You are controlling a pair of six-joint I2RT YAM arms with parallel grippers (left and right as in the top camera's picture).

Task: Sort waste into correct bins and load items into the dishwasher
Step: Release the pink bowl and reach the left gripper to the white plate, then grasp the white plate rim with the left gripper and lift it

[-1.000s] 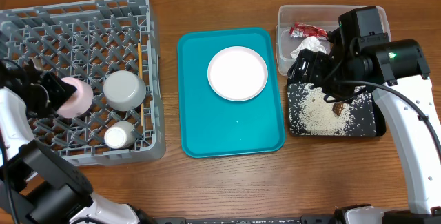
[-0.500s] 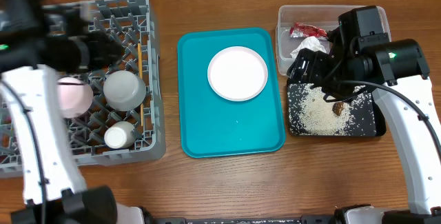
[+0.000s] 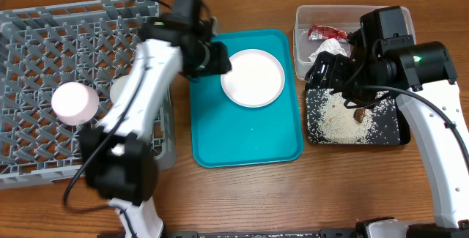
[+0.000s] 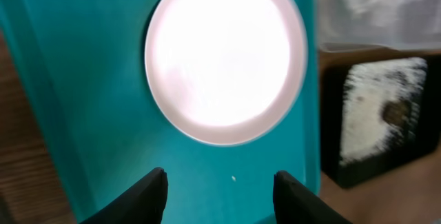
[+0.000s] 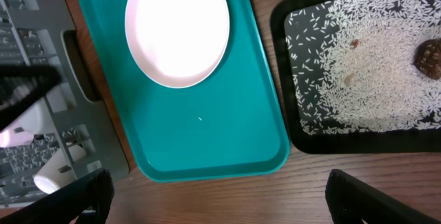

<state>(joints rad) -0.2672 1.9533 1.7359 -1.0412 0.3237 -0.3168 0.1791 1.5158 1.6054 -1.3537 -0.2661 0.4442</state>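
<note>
I should next grab the white plate by its rim on the grey rack's side with my left gripper. That leaves the plate's far edge free to load into the rack.
A round white plate lies on the teal tray. My left gripper is open and empty at the plate's left edge. In the left wrist view the plate lies ahead of the open fingers. My right gripper is open and empty, above where the clear tub meets the black tray. The tub holds a red wrapper and a paper wad. The black tray holds rice grains and a brown lump. The grey rack holds a white bowl.
A grey bowl in the rack is mostly hidden by my left arm. The small cup shows only in the right wrist view. The chopsticks are hidden. Bare wooden table lies in front of the trays.
My left arm has swung right, from over the rack's left side to the teal tray beside the plate. The white bowl stays in the rack. The right arm has not moved.
</note>
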